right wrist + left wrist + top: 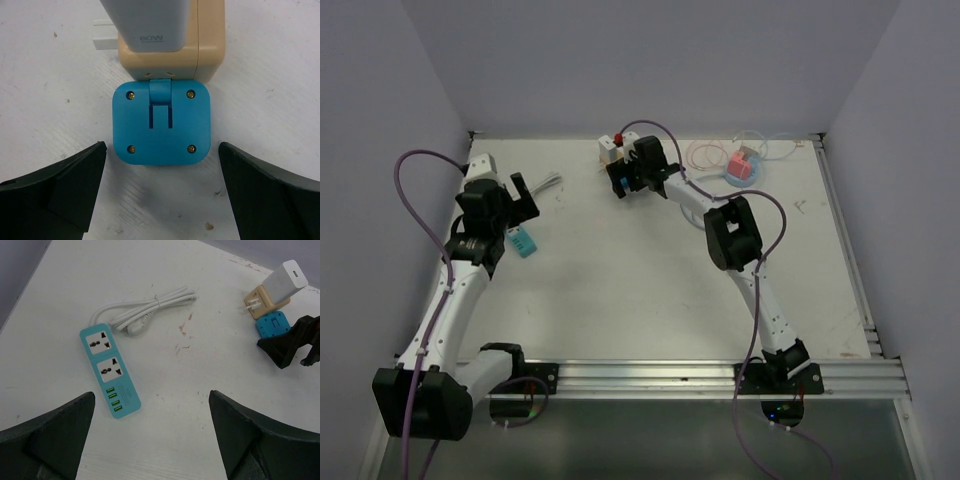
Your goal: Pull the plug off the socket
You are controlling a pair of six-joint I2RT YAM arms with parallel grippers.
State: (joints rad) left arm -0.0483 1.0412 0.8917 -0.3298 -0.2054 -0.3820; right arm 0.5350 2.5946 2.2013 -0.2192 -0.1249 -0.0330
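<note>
I should close my right gripper on the blue adapter now. The fingers reach past the adapter's near edge along its sides, so they would hold it.
A white charger plug (145, 22) sits in a beige socket adapter (170, 55), which joins a blue square adapter (161, 125) lying flat on the table. My right gripper (162, 190) is open, its jaws spread just short of the blue adapter on either side, touching nothing. In the top view this cluster (610, 152) lies at the far middle with my right gripper (617, 184) beside it. My left gripper (152, 435) is open and empty above bare table, near a teal power strip (109, 370). The left wrist view also shows the charger (285, 282).
The teal power strip (523, 240) has a white coiled cable (145, 310) and lies at the left. A pink block on a blue dish (744, 166) and a thin pink cable loop (704, 155) lie at the back right. Walls close the table's sides.
</note>
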